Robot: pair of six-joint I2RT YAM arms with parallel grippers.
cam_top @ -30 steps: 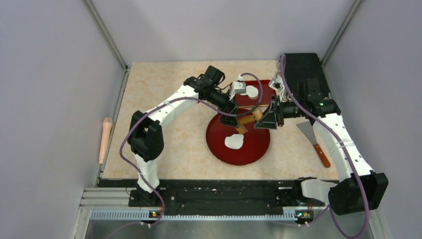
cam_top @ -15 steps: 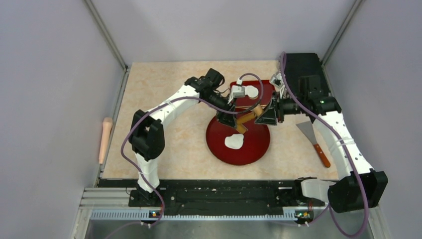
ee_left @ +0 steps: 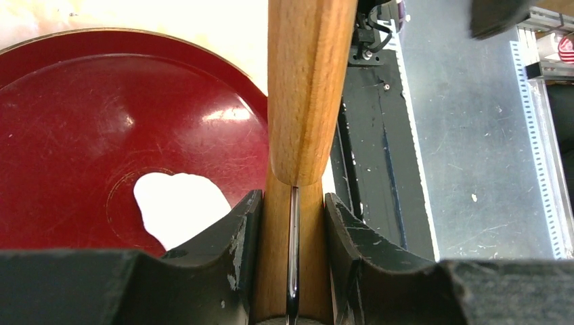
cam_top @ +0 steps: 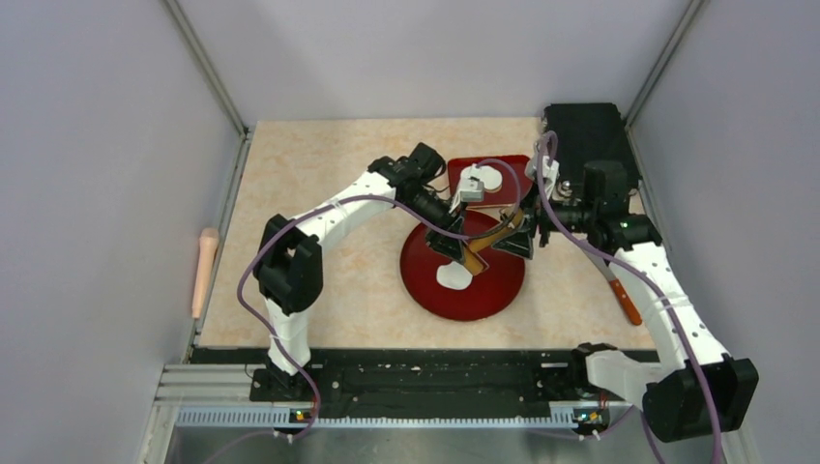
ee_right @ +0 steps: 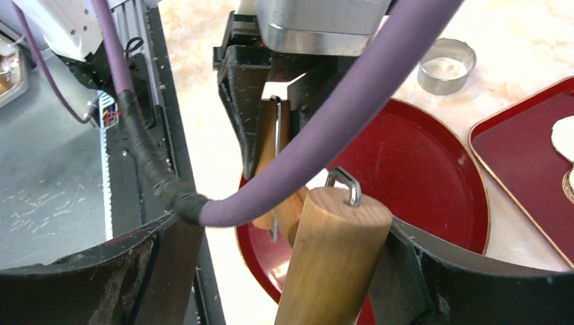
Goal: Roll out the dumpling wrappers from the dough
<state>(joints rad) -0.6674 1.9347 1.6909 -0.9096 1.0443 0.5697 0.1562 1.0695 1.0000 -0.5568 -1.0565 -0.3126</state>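
The wooden roller's loose end [cam_top: 512, 217] [ee_right: 336, 261] should be grabbed by my right gripper. The roller's end that my left gripper holds then stays free to roll dough.
A wooden roller [cam_top: 481, 249] hangs tilted over the round red plate [cam_top: 493, 290]. My left gripper [cam_top: 451, 246] is shut on one wooden handle [ee_left: 292, 257], which fills the gap between its fingers. My right gripper [cam_top: 513, 238] stands open round the other end [ee_right: 335, 250]. That end only leans on the right-hand finger [ee_right: 413, 264]. The dough [cam_top: 454, 275], a white ragged lump [ee_left: 179, 206], lies on the plate below the roller. Two overlapping round white dumpling wrappers [cam_top: 490, 178] rest on the red rectangular tray [cam_top: 517, 164] behind.
A metal ring [ee_right: 445, 66] stands on the table beyond the plate. A spatula [cam_top: 619, 290] with an orange handle lies at the right. A pale rolling pin [cam_top: 204, 271] lies by the left wall. A black box [cam_top: 585, 130] fills the back right corner.
My left gripper has stayed shut on the roller. My right gripper, shut on the other end before, has now opened. Both have shifted nearer, over the plate.
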